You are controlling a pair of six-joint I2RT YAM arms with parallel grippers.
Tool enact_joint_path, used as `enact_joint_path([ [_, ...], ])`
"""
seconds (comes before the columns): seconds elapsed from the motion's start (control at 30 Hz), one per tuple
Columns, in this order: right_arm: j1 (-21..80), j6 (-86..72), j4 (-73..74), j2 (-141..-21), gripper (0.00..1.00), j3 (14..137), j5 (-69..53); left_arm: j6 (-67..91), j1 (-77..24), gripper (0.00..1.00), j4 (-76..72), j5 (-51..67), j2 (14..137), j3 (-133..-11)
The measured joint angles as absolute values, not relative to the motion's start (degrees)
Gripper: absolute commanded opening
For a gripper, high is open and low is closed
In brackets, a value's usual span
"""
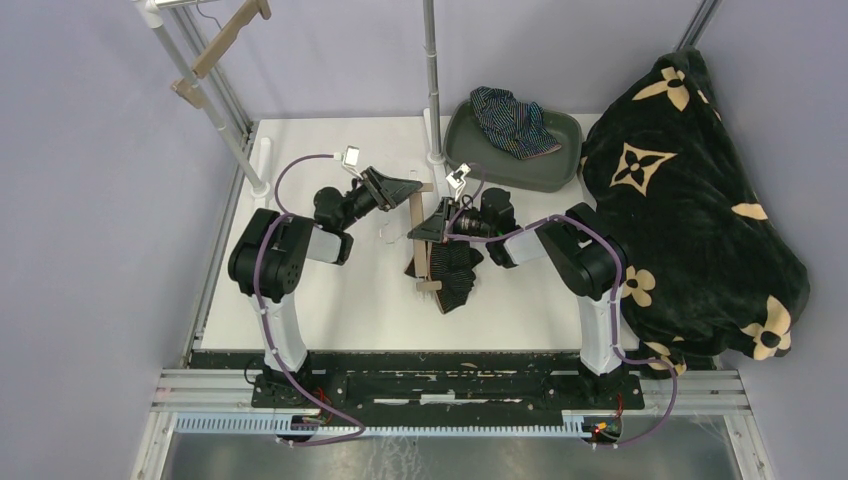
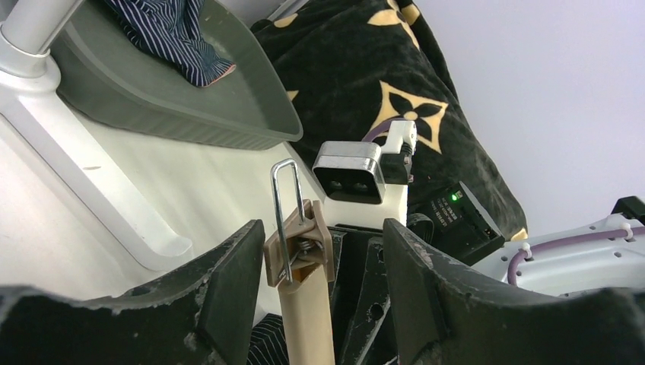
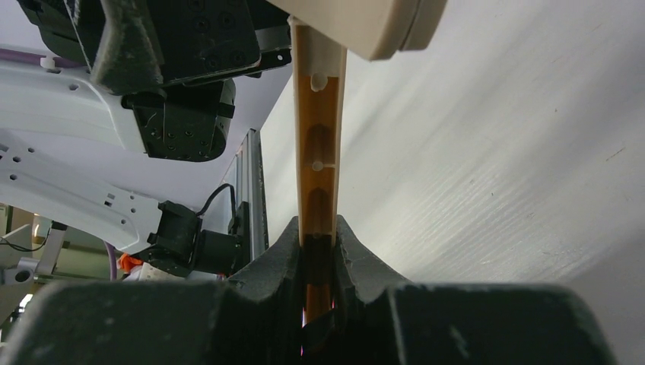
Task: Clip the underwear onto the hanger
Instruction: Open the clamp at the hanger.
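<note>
The gripper's fingers reach alongside the body of the hanger's clip (image 2: 321,234), on either side of the clip's wire loop (image 2: 277,198), so it is time for my left gripper to close on the clip.
A tan hanger (image 1: 416,238) is held up above mid-table, and black pinstriped underwear (image 1: 455,276) lies at its near end. My left gripper (image 1: 400,187) stands open at the hanger's far end. In the left wrist view the hanger's clip (image 2: 300,247) with its wire loop sits between the fingers (image 2: 228,293), close to the left one, with pinstriped cloth (image 2: 266,346) below it. My right gripper (image 1: 432,226) is shut on the hanger's bar (image 3: 318,152), and the right wrist view shows its jaws (image 3: 318,245) pressed against both sides. The smaller navy striped underwear (image 1: 515,121) lies in a grey tray (image 1: 560,170).
A big black blanket with tan flowers (image 1: 690,210) covers the table's right side. A rack pole (image 1: 433,80) stands behind the hanger beside the tray. A second hanger (image 1: 222,45) hangs on the rack at the far left, above a slanted pole (image 1: 215,110).
</note>
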State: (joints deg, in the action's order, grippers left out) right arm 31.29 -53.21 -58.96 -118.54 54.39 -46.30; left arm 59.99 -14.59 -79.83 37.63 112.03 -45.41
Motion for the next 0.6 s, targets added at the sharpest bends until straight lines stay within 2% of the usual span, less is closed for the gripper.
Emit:
enact_joint_path([
  [0.17,31.3,-53.2,-58.9,-118.5,0.15,54.9,-46.3,60.0,-14.7,0.57,-80.3,37.8,112.0,-45.4],
  [0.2,31.3,-53.2,-58.9,-118.5,0.15,55.0,-46.3,60.0,-14.8,0.51,-80.4,37.8,112.0,-45.4],
  [0.27,31.3,-53.2,-59.0,-118.5,0.15,55.1,-46.3,60.0,-14.8,0.21,-80.5,37.8,112.0,-45.4],
  [0.3,31.3,-53.1,-59.1,-118.5,0.15,55.1,-46.5,60.3,-14.8,0.15,-80.4,37.5,112.0,-45.4],
  [0.4,31.3,-53.3,-59.4,-118.5,0.18,55.2,-46.8,60.7,-14.6,0.11,-80.7,37.6,112.1,-45.4],
  [0.43,31.3,-53.3,-59.5,-118.5,0.21,55.2,-47.0,60.7,-14.6,0.09,-80.9,37.7,112.1,-45.4],
  [0.5,31.3,-53.5,-59.5,-118.5,0.40,55.2,-47.2,60.8,-14.6,0.03,-81.1,37.8,112.2,-45.4],
  [0.6,31.3,-53.5,-59.1,-118.5,0.65,55.2,-47.0,60.8,-14.7,0.03,-81.3,37.9,112.4,-45.4],
])
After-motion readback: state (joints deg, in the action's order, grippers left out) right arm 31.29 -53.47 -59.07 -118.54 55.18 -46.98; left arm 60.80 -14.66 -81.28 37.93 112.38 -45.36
